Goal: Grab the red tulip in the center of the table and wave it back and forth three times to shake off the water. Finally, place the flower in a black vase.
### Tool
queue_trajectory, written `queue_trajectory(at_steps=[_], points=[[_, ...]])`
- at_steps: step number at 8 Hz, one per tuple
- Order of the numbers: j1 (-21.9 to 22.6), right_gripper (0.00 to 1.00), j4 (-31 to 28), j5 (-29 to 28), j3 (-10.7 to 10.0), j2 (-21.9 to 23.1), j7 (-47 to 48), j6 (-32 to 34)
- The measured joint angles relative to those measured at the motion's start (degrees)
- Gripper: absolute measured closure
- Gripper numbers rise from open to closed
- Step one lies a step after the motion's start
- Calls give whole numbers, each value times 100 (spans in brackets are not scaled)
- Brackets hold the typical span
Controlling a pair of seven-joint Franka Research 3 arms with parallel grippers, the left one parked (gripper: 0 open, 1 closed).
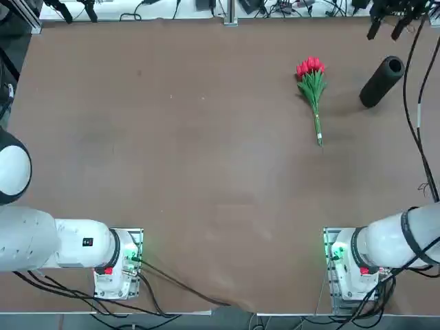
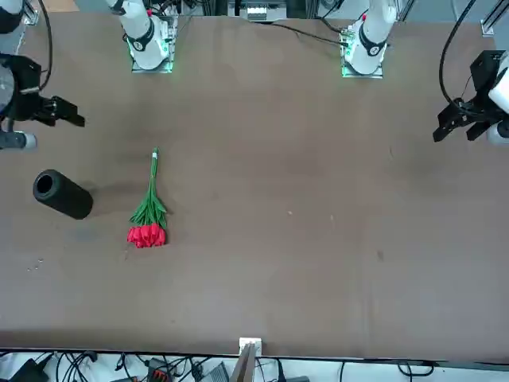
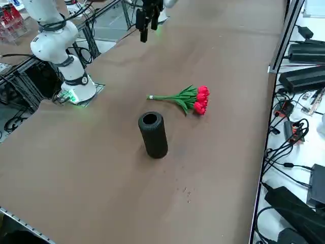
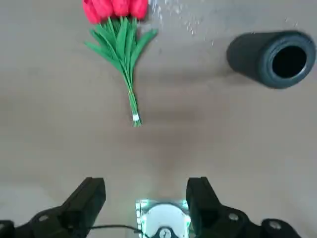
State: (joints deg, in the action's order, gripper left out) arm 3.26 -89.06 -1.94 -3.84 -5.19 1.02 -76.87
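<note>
The tulip's red petals and loose leaves spread wide at one end, so my right gripper needs to grab the tulip next by its thin bundled stem (image 2: 153, 178) (image 4: 131, 96).
The red tulip (image 1: 313, 89) lies flat on the brown table (image 1: 206, 172), right of centre toward the far edge. Its blooms (image 2: 146, 235) point away from the robot and its thin stem (image 4: 132, 101) points back toward the bases. The black vase (image 1: 381, 81) stands upright just to the tulip's right, mouth up (image 3: 150, 120), apart from the flower (image 3: 188, 99). My right gripper (image 1: 386, 29) hangs high above the table, clear of both things. In the wrist view it (image 4: 146, 198) is open with nothing between its fingers.
The right arm's base (image 1: 347, 261) is bolted at the near right edge. A black cable (image 1: 412, 103) hangs past the vase on the right. Power bricks and cables (image 3: 304, 76) lie beyond the table's far side. A few small specks (image 3: 187, 192) dot the table near the vase.
</note>
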Motion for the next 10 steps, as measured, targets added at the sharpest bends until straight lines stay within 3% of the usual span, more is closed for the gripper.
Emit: queue_trajectory(at_steps=[2, 5, 8, 10], points=[[17, 0, -70, -9, 20, -426, 0, 250], [149, 0, -99, -113, 84, -1601, 29, 147], [424, 0, -68, -273, 95, -2847, 67, -812], [488, 0, -4, -630, 95, -3256, 82, -1376]])
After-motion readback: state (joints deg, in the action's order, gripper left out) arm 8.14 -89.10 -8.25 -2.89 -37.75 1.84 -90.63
